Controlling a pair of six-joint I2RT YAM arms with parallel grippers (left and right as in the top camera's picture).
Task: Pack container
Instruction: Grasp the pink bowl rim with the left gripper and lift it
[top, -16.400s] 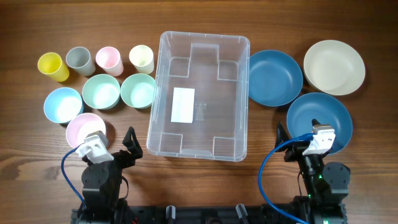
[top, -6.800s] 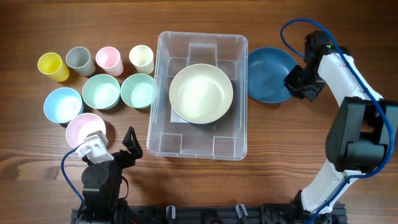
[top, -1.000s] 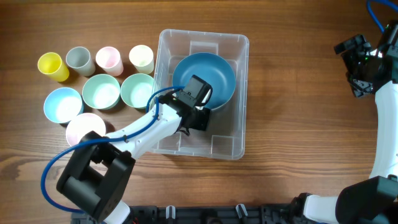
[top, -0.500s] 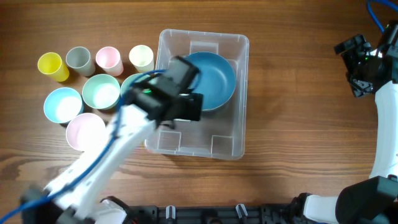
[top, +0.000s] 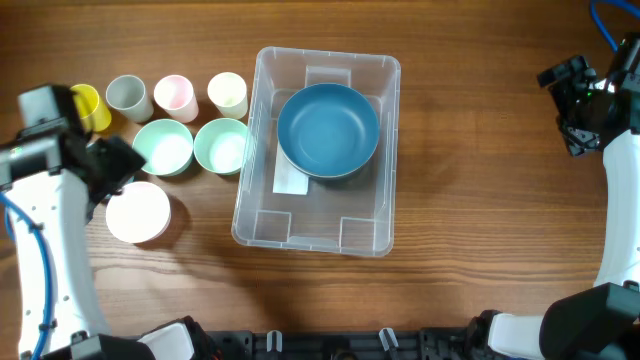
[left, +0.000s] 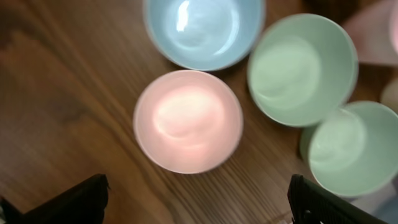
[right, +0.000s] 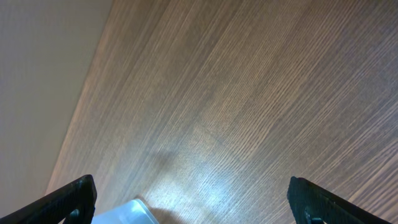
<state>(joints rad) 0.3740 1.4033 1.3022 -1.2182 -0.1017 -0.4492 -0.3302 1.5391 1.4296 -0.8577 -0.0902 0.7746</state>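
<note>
My left gripper grabs the pink bowl's rim (top: 109, 211) on the side away from the container (top: 312, 225) next, to set the bowl's free base upright inside.
The clear container (top: 312, 225) stands mid-table with a dark blue bowl (top: 328, 130) lying in its far half. My left gripper (top: 115, 165) hangs at the left over the small bowls, hiding a light blue bowl (left: 204, 31) from the overhead camera. In the left wrist view this gripper (left: 198, 202) is open and empty, fingertips wide apart in the bottom corners, and a pink bowl (left: 188, 121) lies just ahead of them. My right gripper (top: 572, 100) is far right, open and empty, and the right wrist view shows it (right: 198, 202) over bare wood.
Two green bowls (top: 163, 147) (top: 222, 146) and the pink bowl (top: 138, 212) sit left of the container. Behind them stand yellow (top: 92, 108), grey (top: 128, 96), pink (top: 173, 94) and cream (top: 228, 93) cups. The table's edge (right: 81, 99) runs down the right wrist view's left side.
My left arm has swung out of the container and leftwards to above the small bowls, and its jaws have opened. The blue bowl has been moved into the container. The right arm has moved up and to the right.
</note>
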